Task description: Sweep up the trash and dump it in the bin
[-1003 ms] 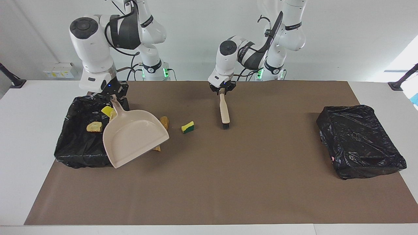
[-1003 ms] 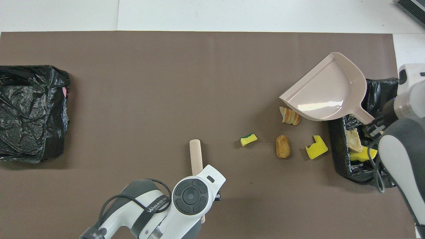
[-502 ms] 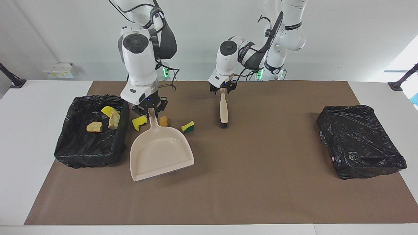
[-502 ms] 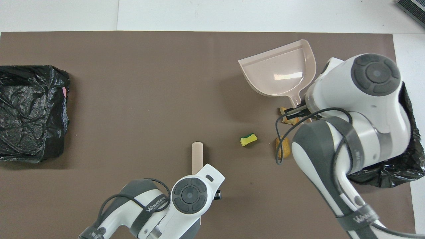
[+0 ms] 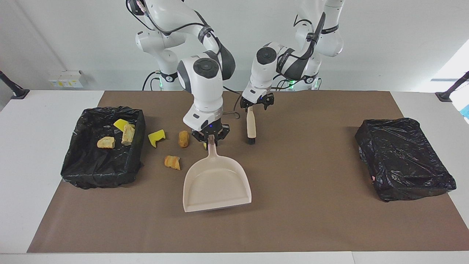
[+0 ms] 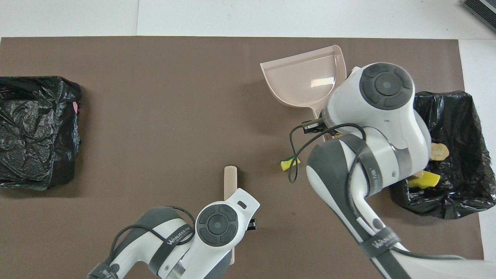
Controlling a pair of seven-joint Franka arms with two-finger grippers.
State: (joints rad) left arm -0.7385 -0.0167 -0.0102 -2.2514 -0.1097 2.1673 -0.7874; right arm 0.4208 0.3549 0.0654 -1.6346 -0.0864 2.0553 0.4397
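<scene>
The beige dustpan [image 6: 306,81] would drop if my right gripper opened now. I should move it about 12 cm to my left and lower it about 6 cm first, then let go.
The beige dustpan [image 5: 216,183] [image 6: 306,81] hangs low over the mat, its handle in my shut right gripper [image 5: 210,138]. The black-lined bin [image 5: 102,168] [image 6: 457,193] at the right arm's end holds three trash scraps: a yellow sponge bit [image 5: 120,124], a tan chunk [image 5: 128,133] and a beige chunk [image 5: 105,142]. On the mat beside the bin lie a yellow sponge bit [image 5: 156,137], a brown chunk [image 5: 183,138] and an orange-brown chunk [image 5: 172,162]. The yellow-and-green sponge [image 6: 286,164] lies by the dustpan handle. My left gripper [image 5: 256,104] stands open around the handle end of the brush [image 5: 251,126] [image 6: 230,178].
A second bin wrapped in black plastic [image 5: 403,157] [image 6: 35,131] sits at the left arm's end of the brown mat [image 5: 311,220]. The white table [image 5: 29,165] shows around the mat.
My right arm has swung the dustpan away from the bin toward the table's middle. The left gripper has opened on the brush handle and risen slightly.
</scene>
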